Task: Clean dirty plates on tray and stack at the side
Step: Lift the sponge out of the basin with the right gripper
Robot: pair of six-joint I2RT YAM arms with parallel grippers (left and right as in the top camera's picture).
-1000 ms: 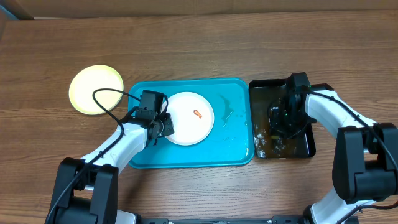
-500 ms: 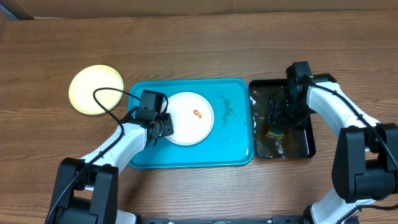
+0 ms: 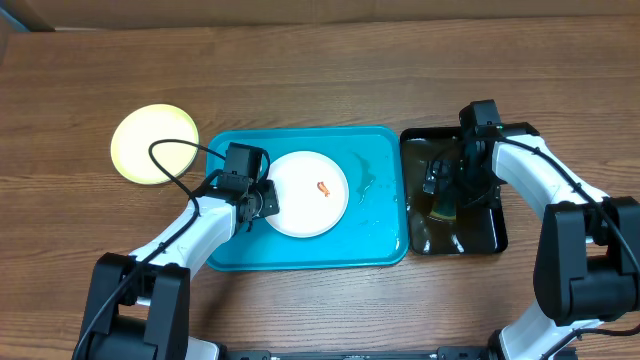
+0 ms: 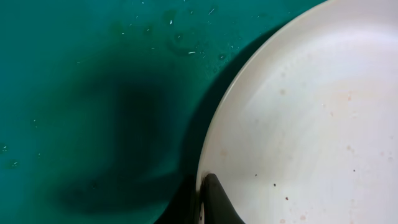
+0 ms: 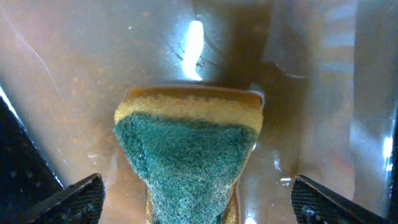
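Observation:
Both fingers reach down to the brown water (image 5: 270, 158) on either side of the green part, so my right gripper closes on the sponge (image 5: 186, 149) next.
A white plate (image 3: 307, 193) with an orange smear (image 3: 322, 187) lies on the turquoise tray (image 3: 300, 255). My left gripper (image 3: 268, 201) is shut on this plate's left rim; in the left wrist view one dark finger (image 4: 214, 202) lies on top of the plate (image 4: 311, 112) at its edge, above the tray floor (image 4: 93, 93). A pale yellow-green plate (image 3: 155, 144) sits on the table left of the tray. My right gripper (image 3: 447, 186) hangs open over a green-and-yellow sponge (image 5: 186, 149), its fingers (image 5: 81, 196) wide apart and clear of it.
A narrow black tray (image 3: 494, 238) holding brown water stands against the turquoise tray's right side, and the sponge (image 3: 443, 205) lies in it. Wet streaks (image 3: 365, 185) mark the turquoise tray right of the white plate. Bare wooden table surrounds both trays.
My right gripper opened and let the sponge go in the black tray. My left gripper closed on the white plate's rim, and the plate shifted slightly right.

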